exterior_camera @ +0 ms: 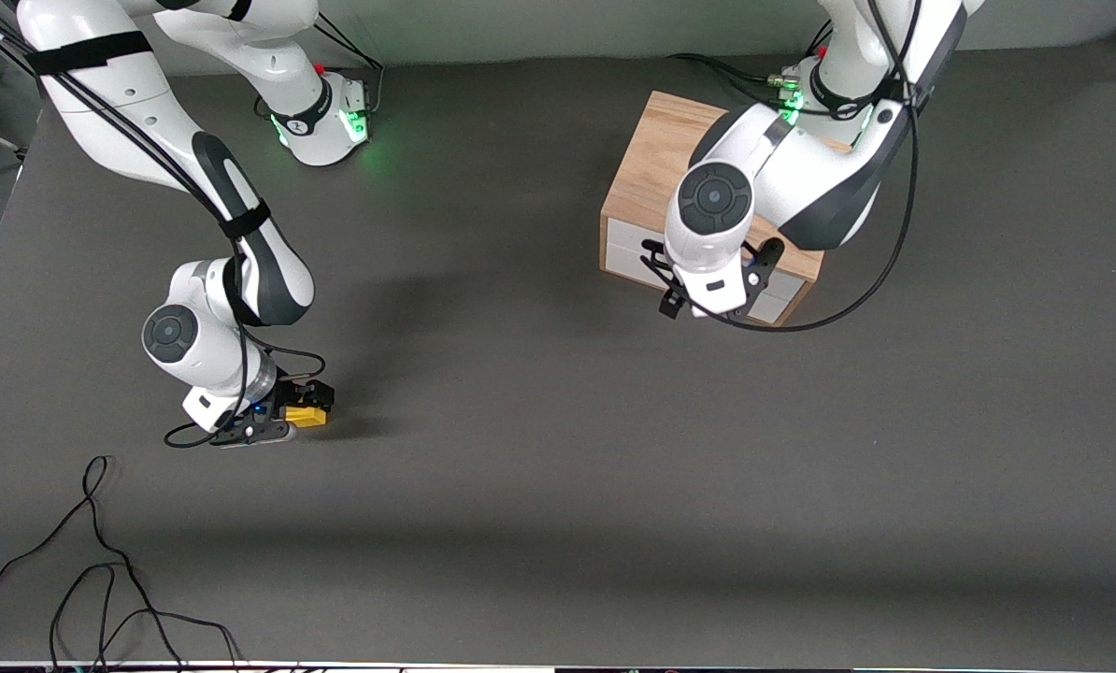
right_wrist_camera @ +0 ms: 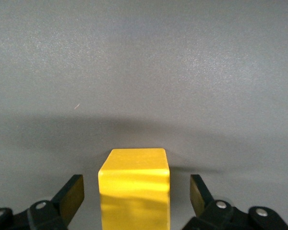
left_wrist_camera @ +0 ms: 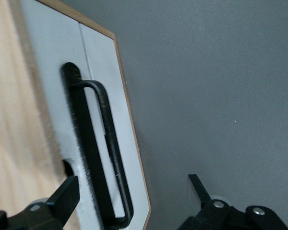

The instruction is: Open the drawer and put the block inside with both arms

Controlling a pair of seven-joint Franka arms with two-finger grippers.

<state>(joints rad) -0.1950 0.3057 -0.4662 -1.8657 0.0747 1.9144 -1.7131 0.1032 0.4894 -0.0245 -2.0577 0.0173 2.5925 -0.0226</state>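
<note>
The yellow block (exterior_camera: 307, 417) (right_wrist_camera: 134, 187) stands between my right gripper's open fingers. My right gripper should close on it, as closing now would hold the block.
The yellow block (exterior_camera: 307, 417) sits on the dark table toward the right arm's end. My right gripper (exterior_camera: 301, 409) is low around it. In the right wrist view the block (right_wrist_camera: 134, 187) stands between the open fingers (right_wrist_camera: 72, 194), with a gap on each side. The wooden cabinet (exterior_camera: 661, 150) stands near the left arm's base, and its white drawer (exterior_camera: 628, 252) looks shut. My left gripper (exterior_camera: 708, 304) is in front of the drawer. In the left wrist view it (left_wrist_camera: 133, 191) is open, with the black bar handle (left_wrist_camera: 110, 153) between its fingers and not clamped.
Loose black cables (exterior_camera: 100, 561) lie on the table near the front camera, toward the right arm's end. A black cable (exterior_camera: 857, 299) loops from the left arm down beside the cabinet. The table edge runs along the bottom of the front view.
</note>
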